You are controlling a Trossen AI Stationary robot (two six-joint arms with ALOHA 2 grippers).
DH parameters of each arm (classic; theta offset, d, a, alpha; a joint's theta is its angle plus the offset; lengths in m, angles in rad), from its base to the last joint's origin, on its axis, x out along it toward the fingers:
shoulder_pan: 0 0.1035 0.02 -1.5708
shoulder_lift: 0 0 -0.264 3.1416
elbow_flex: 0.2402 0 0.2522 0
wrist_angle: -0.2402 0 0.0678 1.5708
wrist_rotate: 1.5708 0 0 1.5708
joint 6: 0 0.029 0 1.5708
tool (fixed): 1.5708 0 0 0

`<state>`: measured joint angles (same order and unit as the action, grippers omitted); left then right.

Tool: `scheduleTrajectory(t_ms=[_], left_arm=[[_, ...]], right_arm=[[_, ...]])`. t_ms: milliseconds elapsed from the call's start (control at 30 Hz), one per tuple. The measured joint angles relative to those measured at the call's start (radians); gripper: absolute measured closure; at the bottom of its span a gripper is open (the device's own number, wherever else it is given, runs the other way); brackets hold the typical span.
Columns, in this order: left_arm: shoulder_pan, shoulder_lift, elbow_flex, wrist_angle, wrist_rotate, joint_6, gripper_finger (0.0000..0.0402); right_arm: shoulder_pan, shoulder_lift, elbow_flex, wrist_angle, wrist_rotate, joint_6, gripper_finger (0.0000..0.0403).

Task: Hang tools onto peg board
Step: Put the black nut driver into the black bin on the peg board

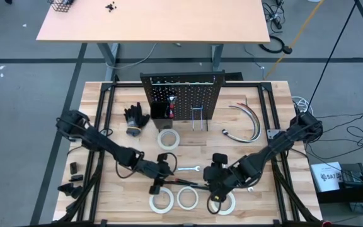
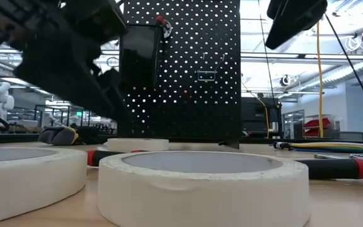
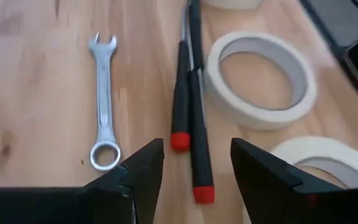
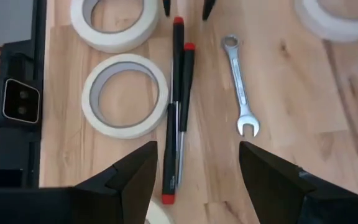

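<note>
I should grab the screwdriver's red-tipped handle (image 3: 201, 168) next with my left gripper, to lift it for the peg board's bin.
Three thin red-and-black screwdrivers (image 3: 188, 112) lie side by side on the wooden table, with a silver wrench (image 3: 103, 99) flat beside them. White tape rolls (image 3: 260, 78) (image 4: 124, 93) lie around them near the front edge. My left gripper (image 3: 194, 152) is open, low over the screwdrivers' red-tipped handle ends. My right gripper (image 4: 197, 155) is open above their other end (image 4: 174, 174), facing the left one. Behind stands the black peg board (image 1: 181, 94), upright at the table's middle.
Black gloves (image 1: 135, 120) lie left of the peg board and curved grey hoses (image 1: 247, 120) right of it. One more tape roll (image 1: 167, 139) lies in front of the board. A small black bin (image 1: 158, 110) and metal hooks (image 1: 197, 120) hang on the board.
</note>
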<state>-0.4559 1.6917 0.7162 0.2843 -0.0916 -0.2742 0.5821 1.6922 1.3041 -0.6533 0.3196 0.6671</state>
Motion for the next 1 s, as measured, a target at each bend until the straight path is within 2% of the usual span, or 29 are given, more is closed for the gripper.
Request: scheduleTrajectory(t_ms=[133, 333, 500, 767, 1000], left_arm=[[-0.014, 0.039, 0.0, 0.011, -0.017, -0.037, 0.0213], [-0.05, 0.073, 0.001, 0.042, -0.018, -0.061, 0.0221], [-0.058, 0.08, 0.001, 0.006, -0.078, -0.06, 0.0222], [-0.057, 0.08, 0.001, -0.052, -0.104, 0.018, 0.0222], [-0.056, 0.08, 0.001, -0.062, -0.102, 0.065, 0.0222]], right_arm=[[0.011, 0.0, 0.0, 0.0, 0.049, -0.024, 0.0181], [0.011, 0.0, 0.0, -0.001, 0.052, -0.025, 0.0181], [0.011, 0.0, 0.0, 0.007, 0.093, -0.022, 0.0181], [0.011, -0.001, 0.0, 0.053, 0.258, 0.017, 0.0181], [0.001, -0.001, 0.0, 0.062, 0.283, 0.032, 0.0181]])
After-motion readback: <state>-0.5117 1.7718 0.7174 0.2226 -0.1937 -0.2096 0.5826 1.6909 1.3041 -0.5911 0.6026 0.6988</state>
